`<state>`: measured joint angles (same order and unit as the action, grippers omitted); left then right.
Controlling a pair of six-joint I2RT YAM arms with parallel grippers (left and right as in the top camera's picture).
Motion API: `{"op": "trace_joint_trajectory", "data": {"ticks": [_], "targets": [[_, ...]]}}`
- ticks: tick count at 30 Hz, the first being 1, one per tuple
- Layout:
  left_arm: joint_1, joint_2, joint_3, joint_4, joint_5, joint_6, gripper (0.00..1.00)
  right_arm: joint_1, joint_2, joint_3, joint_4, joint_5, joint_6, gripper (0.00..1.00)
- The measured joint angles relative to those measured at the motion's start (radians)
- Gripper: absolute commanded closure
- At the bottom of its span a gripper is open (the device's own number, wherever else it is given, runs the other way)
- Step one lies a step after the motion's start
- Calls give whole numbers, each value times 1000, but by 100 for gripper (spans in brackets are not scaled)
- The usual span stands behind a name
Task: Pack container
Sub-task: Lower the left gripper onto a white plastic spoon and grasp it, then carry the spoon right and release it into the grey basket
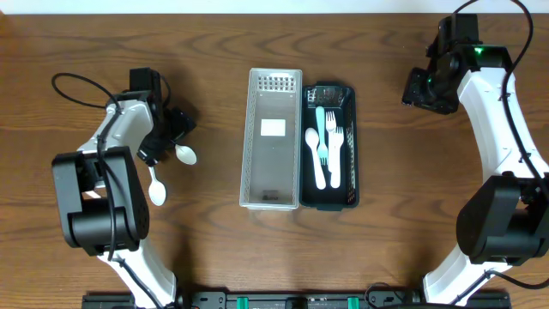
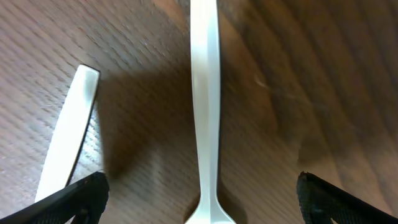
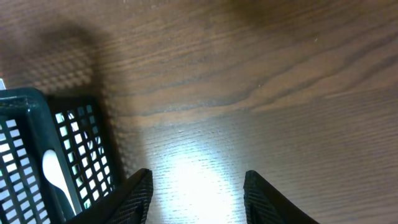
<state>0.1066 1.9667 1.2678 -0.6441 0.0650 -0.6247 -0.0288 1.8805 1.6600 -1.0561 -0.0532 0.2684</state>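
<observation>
The left gripper's fingers touch their shadows at the wood, so they would hold the spoon's handle (image 1: 174, 143) (image 2: 208, 165) between them if they closed now. The robot needs to close them.
A dark green mesh basket (image 1: 350, 146) at the table's middle holds white and teal plastic forks and a spoon (image 1: 325, 146). A light grey mesh basket (image 1: 257, 142) stands beside it on the left with nothing in it but a label. Two white plastic spoons lie at the left: one (image 1: 185, 154) under my left gripper, another (image 1: 156, 186) nearer the front. My left gripper (image 2: 202, 199) is open, its fingers on either side of a spoon's handle (image 2: 205, 106). The second spoon's handle (image 2: 68, 137) lies to its left. My right gripper (image 3: 196, 193) is open and empty above bare wood, right of the green basket (image 3: 37, 155).
The wooden table extends around both baskets. The arm bases stand at the front left (image 1: 103, 206) and front right (image 1: 506, 215).
</observation>
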Motion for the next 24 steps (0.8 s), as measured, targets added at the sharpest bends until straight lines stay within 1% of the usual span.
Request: {"op": "trace_joint_trajectory", "data": {"ticks": [5,6,7,9,11,12,13,19,22,23,24], "targets": [[-1,8,1,1,-4,0,0,0,0,0,3,0,0,50],[-1,8,1,1,-4,0,2,0,0,0,3,0,0,50],[-1,8,1,1,-4,0,6,0,0,0,3,0,0,50],[-1,9,1,-1,-7,-5,19,0,0,0,3,0,-1,50],[-1,10,1,-2,-11,-3,39,0,0,0,3,0,-2,50],[-1,11,1,-1,-10,-4,45,0,0,0,3,0,-2,50],[-1,12,1,-2,-13,-5,54,0,0,0,3,0,-2,50],[-1,14,1,-2,-12,-3,74,0,0,0,4,0,-2,50],[-1,14,1,-2,-12,-2,81,0,0,0,6,0,-2,50],[-1,14,1,-2,-12,-2,81,0,0,0,7,0,-2,50],[-1,15,1,-1,-12,-2,86,0,0,0,9,0,-2,49]]}}
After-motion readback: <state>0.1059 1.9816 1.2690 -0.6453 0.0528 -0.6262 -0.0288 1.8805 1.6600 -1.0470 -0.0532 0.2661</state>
